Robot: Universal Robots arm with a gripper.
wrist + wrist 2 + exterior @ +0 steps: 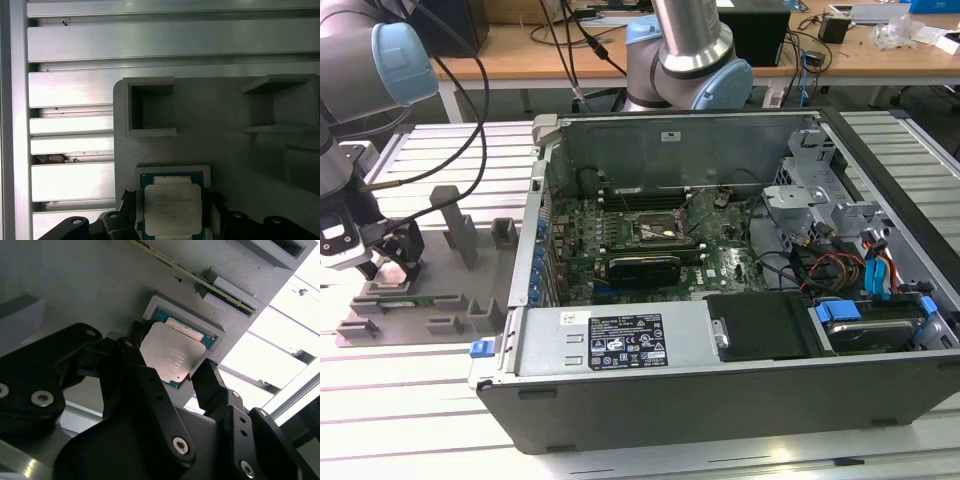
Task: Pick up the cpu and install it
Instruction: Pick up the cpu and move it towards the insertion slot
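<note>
The robot's gripper should next grab the cpu by its side edges, at the open gaps of the pocket, because the pocket's sides wrap the cpu's ends and corners.
The cpu (172, 357) (172, 209), a flat square chip with a silvery top, lies in a square pocket of the grey fixture tray (450, 300) (220, 125). My gripper (388, 270) hangs low over that pocket, at the exterior view's left. In both wrist views its black fingers stand on either side of the chip, open, and I see no contact with its edges. The gripper's midpoint (170, 355) (171, 196) falls over the chip. The motherboard's socket (655, 228) sits inside the open computer case (720, 340).
The tray has upright posts (448, 215) and box-shaped pockets (150, 107), and a thin green strip (200, 282) lies in a slot beside the chip. A black expansion card (642, 266) sits below the socket. My arm's base (685, 50) stands behind the case on the slatted aluminium table (420, 400).
</note>
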